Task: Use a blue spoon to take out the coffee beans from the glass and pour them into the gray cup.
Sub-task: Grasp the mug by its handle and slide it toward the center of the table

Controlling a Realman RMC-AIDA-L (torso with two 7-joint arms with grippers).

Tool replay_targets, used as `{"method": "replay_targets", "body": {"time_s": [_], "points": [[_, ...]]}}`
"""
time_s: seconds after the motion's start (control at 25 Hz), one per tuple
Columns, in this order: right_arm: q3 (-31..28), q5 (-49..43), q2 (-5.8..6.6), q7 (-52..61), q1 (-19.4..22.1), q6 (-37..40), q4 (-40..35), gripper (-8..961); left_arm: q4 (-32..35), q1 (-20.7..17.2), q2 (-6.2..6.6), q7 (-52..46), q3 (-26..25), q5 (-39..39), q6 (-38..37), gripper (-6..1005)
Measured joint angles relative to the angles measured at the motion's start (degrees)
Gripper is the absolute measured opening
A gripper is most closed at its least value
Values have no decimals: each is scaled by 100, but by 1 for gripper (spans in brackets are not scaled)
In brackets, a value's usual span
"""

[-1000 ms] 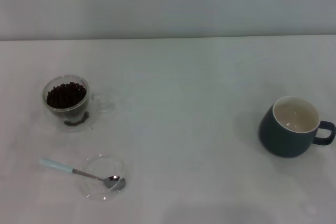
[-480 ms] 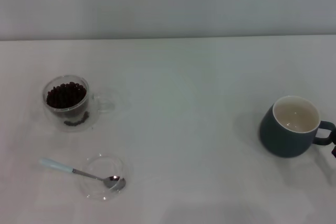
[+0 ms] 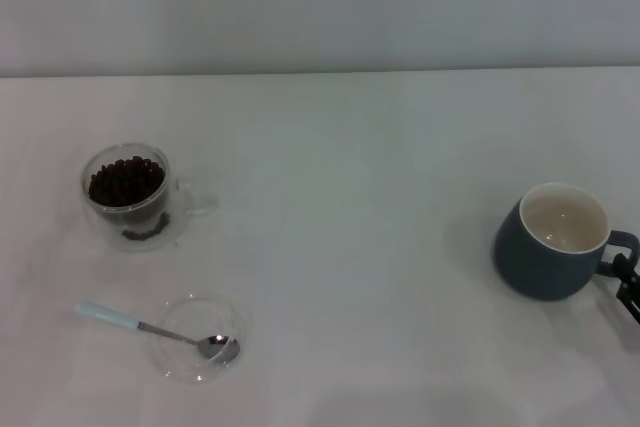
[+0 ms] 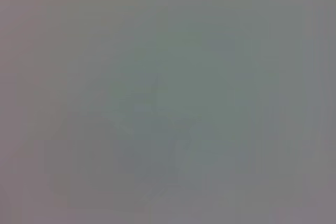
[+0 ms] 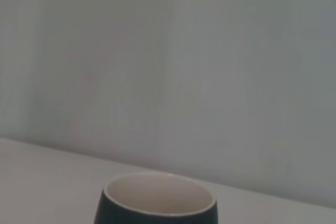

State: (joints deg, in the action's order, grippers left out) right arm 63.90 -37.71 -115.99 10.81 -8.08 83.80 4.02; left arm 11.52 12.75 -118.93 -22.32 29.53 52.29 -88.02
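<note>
The outer edge of the gray cup's handle (image 3: pixel 634 244) is all that my right gripper's fingers reach, so my right gripper needs to move about 3 cm toward the cup's body and about 1 cm down before it closes on the handle.
The glass (image 3: pixel 130 197) stands at the left of the table with a heap of coffee beans (image 3: pixel 126 180) inside. The blue spoon (image 3: pixel 150 329) lies in front of it, its metal bowl resting in a shallow clear dish (image 3: pixel 198 339) and its pale handle pointing left. The gray cup (image 3: pixel 553 240) stands at the right, empty, with its handle to the right; it also shows in the right wrist view (image 5: pixel 159 200). My right gripper (image 3: pixel 630 292) pokes in at the right edge, just beside the cup's handle. My left gripper is out of view.
The white table (image 3: pixel 350 197) ends at a pale wall behind. The left wrist view shows only a blank grey surface.
My right gripper has come into the head view at the right edge, next to the cup's handle. The glass, spoon and cup have not moved.
</note>
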Motion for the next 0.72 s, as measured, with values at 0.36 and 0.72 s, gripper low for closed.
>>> {"method": "replay_targets", "body": {"time_s": [0.36,0.72], "points": [[-26,-70,-2,0,-142,-458,-35,625,11,0,2,0,0,-22,-16,710],[-66,-25,-1,12,-167,-598,-82,619,9,0,2,0,0,-25,-16,710]]}}
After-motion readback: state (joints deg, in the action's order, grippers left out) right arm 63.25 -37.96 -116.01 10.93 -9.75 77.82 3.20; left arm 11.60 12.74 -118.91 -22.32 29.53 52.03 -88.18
